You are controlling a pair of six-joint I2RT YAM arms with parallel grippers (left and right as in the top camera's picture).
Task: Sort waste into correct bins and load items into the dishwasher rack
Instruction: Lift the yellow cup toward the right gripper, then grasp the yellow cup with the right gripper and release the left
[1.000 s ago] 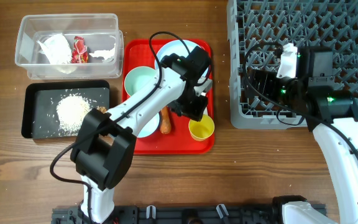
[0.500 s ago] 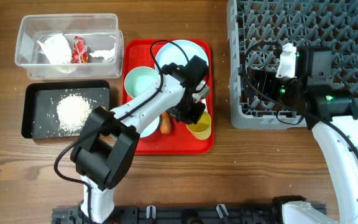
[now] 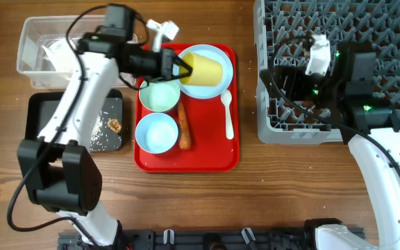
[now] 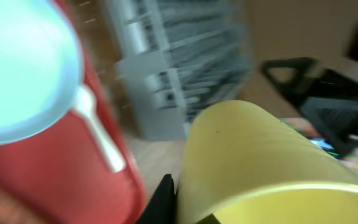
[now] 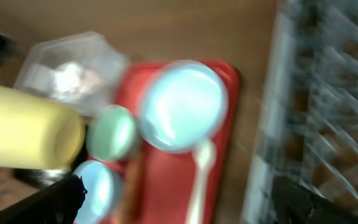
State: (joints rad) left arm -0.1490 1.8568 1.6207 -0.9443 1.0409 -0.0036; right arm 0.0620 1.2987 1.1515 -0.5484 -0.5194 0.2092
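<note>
My left gripper holds the yellow cup by its rim. My right gripper needs to grip the cup around its base end (image 3: 215,71) next, opposite my left gripper, to load it rim-first into the rack (image 3: 367,28).
My left gripper (image 3: 181,69) is shut on the rim of the small yellow cup (image 3: 205,68) and holds it on its side above the pale blue plate (image 3: 217,89) on the red tray (image 3: 214,156). The cup fills the lower right of the left wrist view (image 4: 260,155). Two bowls (image 3: 160,95) (image 3: 156,132), the orange carrot (image 3: 184,126) and the white spoon (image 3: 228,114) lie on the red tray. The clear tub (image 3: 33,42) holds the napkin. The black tray (image 3: 44,121) holds rice and a brown scrap (image 3: 114,126). My right gripper (image 3: 288,82) is open and empty over the grey rack (image 3: 367,28).
The right wrist view looks down at the cup (image 5: 23,127), the plate (image 5: 182,106), the spoon (image 5: 201,165) and the rack's edge (image 5: 328,93). Bare wooden table lies in front of the trays and rack.
My left arm has swung to reach in from the upper left. The yellow cup has left the tray's right front and is now held above the plate. The spoon now shows on the tray.
</note>
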